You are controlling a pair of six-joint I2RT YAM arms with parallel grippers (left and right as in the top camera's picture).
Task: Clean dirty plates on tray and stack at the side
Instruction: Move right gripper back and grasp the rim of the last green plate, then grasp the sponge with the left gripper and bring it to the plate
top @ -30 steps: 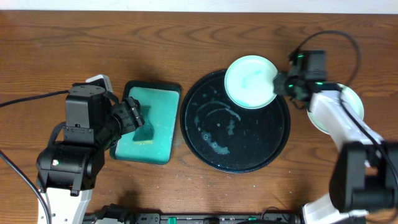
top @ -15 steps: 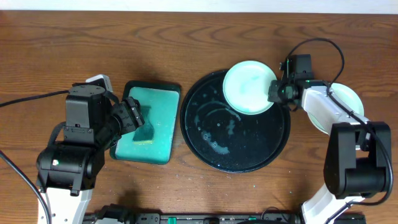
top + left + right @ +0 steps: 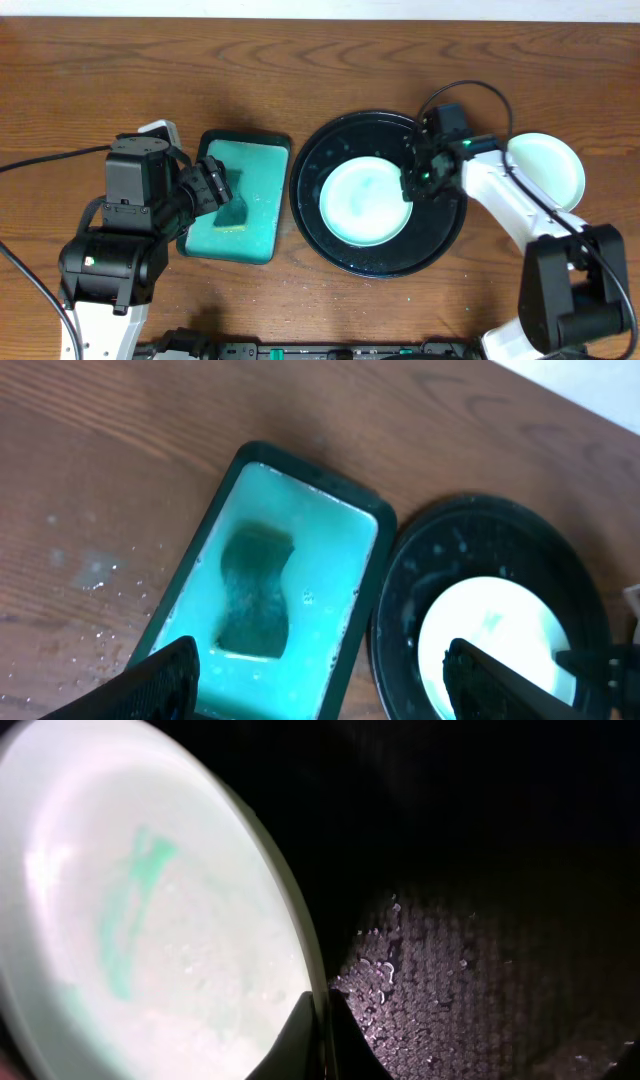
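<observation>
My left gripper pinches the sponge across its narrow middle (image 3: 235,196) (image 3: 255,586) next, so the sponge's broad end stays free to wipe the plate clean.
A pale mint plate (image 3: 363,200) with a teal smear lies in the middle of the round black tray (image 3: 440,235). My right gripper (image 3: 412,183) is shut on the plate's right rim; in the right wrist view (image 3: 322,1038) both fingers pinch the rim, with the smeared plate (image 3: 140,930) to the left and the wet tray (image 3: 480,970) to the right. A second pale plate (image 3: 548,168) sits on the table right of the tray. My left gripper (image 3: 212,185) is open and empty above a green tub; its view shows the fingers (image 3: 320,680), plate (image 3: 495,635) and tray (image 3: 420,575).
A dark-rimmed rectangular tub (image 3: 240,198) of teal water stands left of the tray, with a sponge (image 3: 253,590) lying in it. Water drops spot the wooden table (image 3: 80,570) left of the tub. Cables run from both arms.
My right gripper has carried the smeared plate from the tray's upper right rim down and left to the tray's middle. The left arm has not moved.
</observation>
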